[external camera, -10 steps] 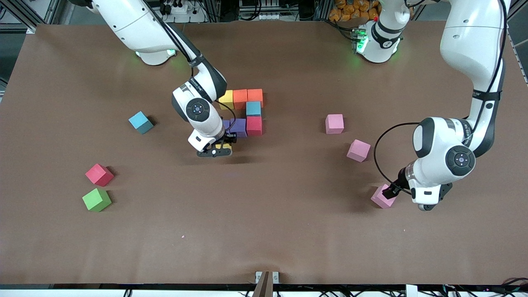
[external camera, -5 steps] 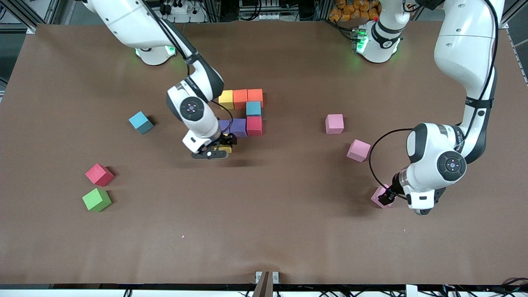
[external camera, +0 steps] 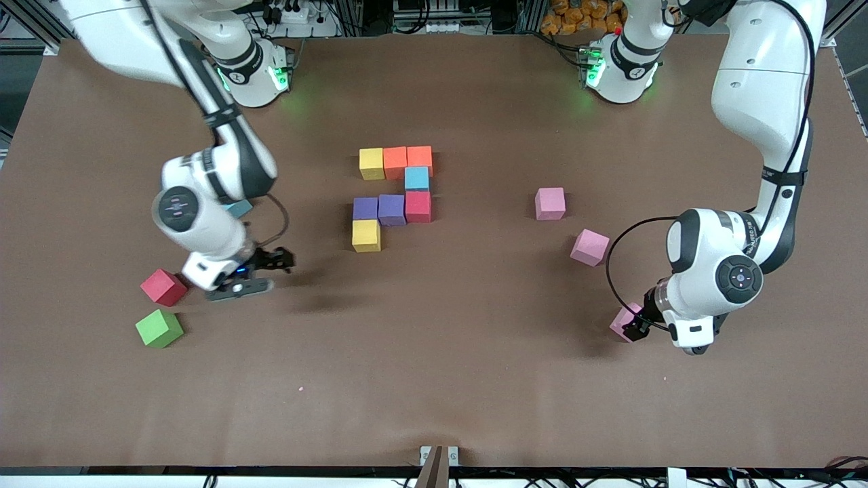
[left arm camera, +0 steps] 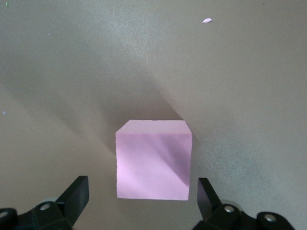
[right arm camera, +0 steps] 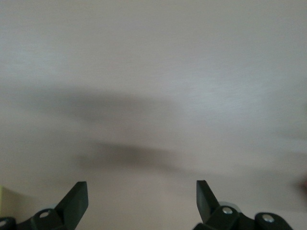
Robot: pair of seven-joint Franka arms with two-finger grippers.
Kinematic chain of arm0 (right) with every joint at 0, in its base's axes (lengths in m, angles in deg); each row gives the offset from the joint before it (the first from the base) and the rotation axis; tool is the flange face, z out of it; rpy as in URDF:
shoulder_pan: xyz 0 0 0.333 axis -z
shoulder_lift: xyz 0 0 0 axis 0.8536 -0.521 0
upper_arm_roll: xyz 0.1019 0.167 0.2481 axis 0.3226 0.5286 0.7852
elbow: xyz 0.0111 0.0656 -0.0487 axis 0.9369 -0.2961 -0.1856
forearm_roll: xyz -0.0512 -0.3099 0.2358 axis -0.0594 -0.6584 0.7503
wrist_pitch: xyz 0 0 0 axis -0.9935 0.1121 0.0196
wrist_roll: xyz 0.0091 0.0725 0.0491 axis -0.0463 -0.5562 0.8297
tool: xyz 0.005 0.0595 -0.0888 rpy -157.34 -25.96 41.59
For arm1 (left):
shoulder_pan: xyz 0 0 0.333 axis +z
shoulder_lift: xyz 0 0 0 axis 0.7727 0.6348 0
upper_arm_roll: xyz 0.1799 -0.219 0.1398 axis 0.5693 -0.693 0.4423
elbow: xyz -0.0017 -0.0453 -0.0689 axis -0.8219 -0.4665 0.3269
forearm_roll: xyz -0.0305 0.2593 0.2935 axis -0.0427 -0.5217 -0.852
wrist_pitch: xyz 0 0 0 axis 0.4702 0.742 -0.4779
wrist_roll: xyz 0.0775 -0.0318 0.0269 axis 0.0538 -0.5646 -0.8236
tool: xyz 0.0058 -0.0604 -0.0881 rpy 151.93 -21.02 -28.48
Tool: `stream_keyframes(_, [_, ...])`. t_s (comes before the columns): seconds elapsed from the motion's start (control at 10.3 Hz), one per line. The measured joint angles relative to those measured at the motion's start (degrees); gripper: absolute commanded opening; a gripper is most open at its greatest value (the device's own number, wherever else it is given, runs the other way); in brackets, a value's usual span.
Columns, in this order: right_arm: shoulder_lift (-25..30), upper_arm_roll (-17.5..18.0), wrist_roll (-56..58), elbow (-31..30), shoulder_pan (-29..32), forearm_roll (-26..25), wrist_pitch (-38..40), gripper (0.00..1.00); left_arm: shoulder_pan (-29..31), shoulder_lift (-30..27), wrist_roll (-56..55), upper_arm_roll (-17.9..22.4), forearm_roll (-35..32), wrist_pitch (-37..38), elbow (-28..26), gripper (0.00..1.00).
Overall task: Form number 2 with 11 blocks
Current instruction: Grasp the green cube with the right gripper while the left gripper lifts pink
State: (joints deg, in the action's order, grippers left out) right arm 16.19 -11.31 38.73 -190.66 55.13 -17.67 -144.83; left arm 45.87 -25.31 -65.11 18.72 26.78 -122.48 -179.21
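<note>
My left gripper's fingers are still above the pink block (left arm camera: 152, 166), so closing now would miss. It should move down about 5 cm first, before closing on it.
The partly built number 2 sits mid-table: yellow (external camera: 371, 163), orange (external camera: 395, 163) and orange-red (external camera: 419, 160) blocks in a row. Light blue (external camera: 416, 178) and red (external camera: 418, 207) blocks come nearer the camera. Two purple blocks (external camera: 378, 209) stand beside the red one, with a yellow block (external camera: 366, 235) nearer the camera than the end purple one. My right gripper (external camera: 274, 261) (right arm camera: 141, 191) is open and empty over bare table. My left gripper (external camera: 634, 325) (left arm camera: 142, 188) is open, its fingers above a pink block (external camera: 620, 321) (left arm camera: 153, 160) without touching it.
Two more pink blocks (external camera: 550, 203) (external camera: 588, 247) lie toward the left arm's end. Red (external camera: 163, 287) and green (external camera: 159, 328) blocks lie toward the right arm's end. A light blue block (external camera: 239, 208) is partly hidden by the right arm.
My right gripper opened, left the yellow block beside the purple one, and swung away toward the right arm's end. The left gripper shifted slightly at the pink block.
</note>
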Motion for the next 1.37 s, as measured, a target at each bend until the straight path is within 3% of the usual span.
stream_keyframes(0.29, [-1.4,-0.1,10.7,6.4,7.3,-0.2,3.8,1.0,0.0,1.0,0.0,0.1,0.0,-0.7,0.0,1.0])
stream_keyframes(0.59, [-9.3,-0.3,21.1,16.8,13.3,-0.6,8.1,1.0,0.1,2.3,0.0,0.4,0.0,-2.9,0.1,1.0])
stream_keyframes(0.98, [-18.9,-1.2,29.8,23.0,16.0,-0.9,7.4,1.0,0.2,3.6,0.0,0.6,0.0,-3.7,1.1,1.0])
stream_keyframes(1.27, [-20.3,-2.1,34.0,27.0,16.0,-1.7,7.7,1.0,0.2,5.4,0.0,0.6,0.0,-3.9,1.6,1.0])
stream_keyframes(1.37, [-20.4,-2.2,34.4,27.3,16.0,-1.7,7.8,1.0,0.2,5.8,0.0,0.6,0.0,-4.1,1.7,0.59])
